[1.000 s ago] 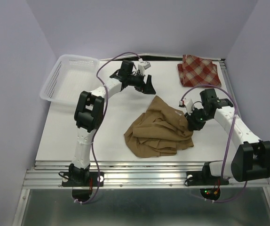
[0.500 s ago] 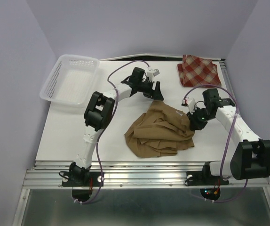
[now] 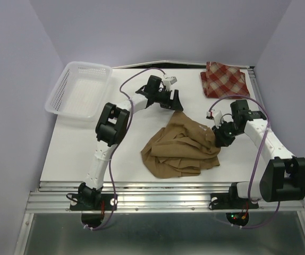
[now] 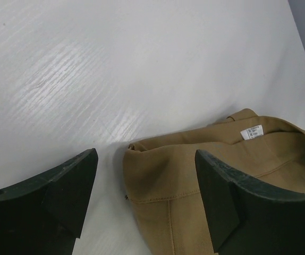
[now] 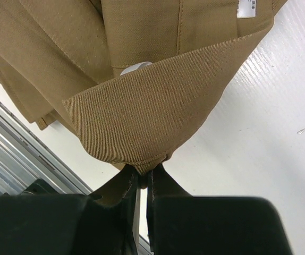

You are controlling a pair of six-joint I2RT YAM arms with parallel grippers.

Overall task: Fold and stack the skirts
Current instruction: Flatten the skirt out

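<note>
I will next grab the tan-brown skirt's far corner [image 3: 178, 113] [image 4: 140, 164] with my left gripper, along the labelled edge from my right gripper, to spread the skirt open for folding.
The tan-brown skirt [image 3: 180, 145] lies crumpled in the middle of the table. My right gripper [image 3: 218, 137] is shut on its right edge, and the pinched fold of cloth [image 5: 142, 122] shows in the right wrist view. My left gripper [image 3: 172, 103] is open just above the skirt's far corner; that corner [image 4: 158, 175] lies between its fingers [image 4: 227, 196] in the left wrist view, with a white label [image 4: 252, 132] beyond. The red-and-cream plaid skirt [image 3: 223, 79] lies folded at the far right.
A white mesh basket [image 3: 79, 90] stands at the far left, partly over the table edge. A metal rail [image 3: 142, 188] runs along the near edge. A raised rail [image 3: 254, 85] borders the right side by the plaid skirt.
My left gripper has swung right from the far middle to the tan skirt's far corner. My right gripper has held its grip and shifted slightly right.
</note>
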